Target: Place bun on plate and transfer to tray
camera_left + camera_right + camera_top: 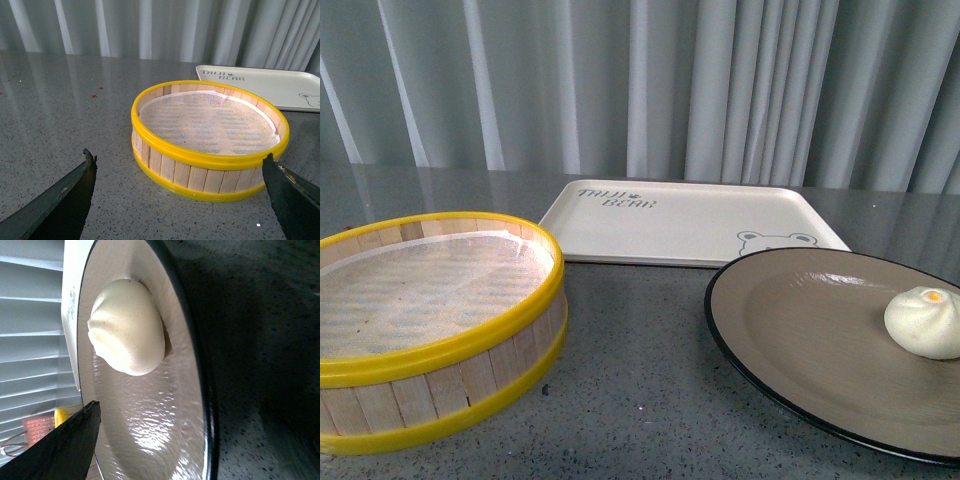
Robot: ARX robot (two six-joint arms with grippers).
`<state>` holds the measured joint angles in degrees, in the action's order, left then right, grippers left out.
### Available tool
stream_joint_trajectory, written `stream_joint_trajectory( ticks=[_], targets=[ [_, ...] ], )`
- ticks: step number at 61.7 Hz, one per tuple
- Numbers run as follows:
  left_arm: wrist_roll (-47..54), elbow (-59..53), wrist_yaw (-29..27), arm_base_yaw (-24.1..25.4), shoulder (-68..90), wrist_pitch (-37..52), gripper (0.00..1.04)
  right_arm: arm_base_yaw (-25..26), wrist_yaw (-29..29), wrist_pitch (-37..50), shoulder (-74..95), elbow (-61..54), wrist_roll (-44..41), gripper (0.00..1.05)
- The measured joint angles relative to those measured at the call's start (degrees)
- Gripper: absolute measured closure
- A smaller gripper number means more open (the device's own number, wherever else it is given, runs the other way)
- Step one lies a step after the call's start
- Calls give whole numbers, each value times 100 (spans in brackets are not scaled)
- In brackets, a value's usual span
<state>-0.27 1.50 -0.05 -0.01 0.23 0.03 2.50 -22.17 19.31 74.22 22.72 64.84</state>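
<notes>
My right gripper is about to transfer the bun to the tray, so it should grip the plate by its black rim next.
The cream-white bun (923, 322) with an orange dot sits on the tan-brown plate (800, 330) at the front right of the table. The cream tray (690, 222) with a bear face lies behind the plate and holds nothing. Neither gripper shows in the front view. In the right wrist view my right gripper (185, 430) is open at the plate's black rim (197, 390). One finger (65, 445) hangs over the plate's inside, short of the bun (127, 332); the other is over the tabletop outside the rim. My left gripper (180, 155) is open and empty, facing the steamer basket.
A yellow-rimmed wooden steamer basket (430, 380) stands at the front left, with only a white liner inside; it also shows in the left wrist view (200, 177). Grey speckled tabletop (630, 380) lies between basket and plate. Grey curtains hang behind the table.
</notes>
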Motion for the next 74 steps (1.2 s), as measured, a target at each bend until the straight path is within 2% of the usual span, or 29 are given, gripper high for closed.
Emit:
stream_joint_trajectory(
  ticks=[9,13,45,55,74],
  targets=[
    [0,2,0,0,0,0,7,-140,-52,225,271,109,50,8],
    [0,2,0,0,0,0,7,-184,-85,286,363,125,74,15],
    [0,2,0,0,0,0,7,-225,-94,289,509,155,116,101],
    [0,2,0,0,0,0,7,-144,-81,13,393,249,-46,102],
    [0,2,0,0,0,0,7,361,59,-608,341,741,-1091,102]
  ],
)
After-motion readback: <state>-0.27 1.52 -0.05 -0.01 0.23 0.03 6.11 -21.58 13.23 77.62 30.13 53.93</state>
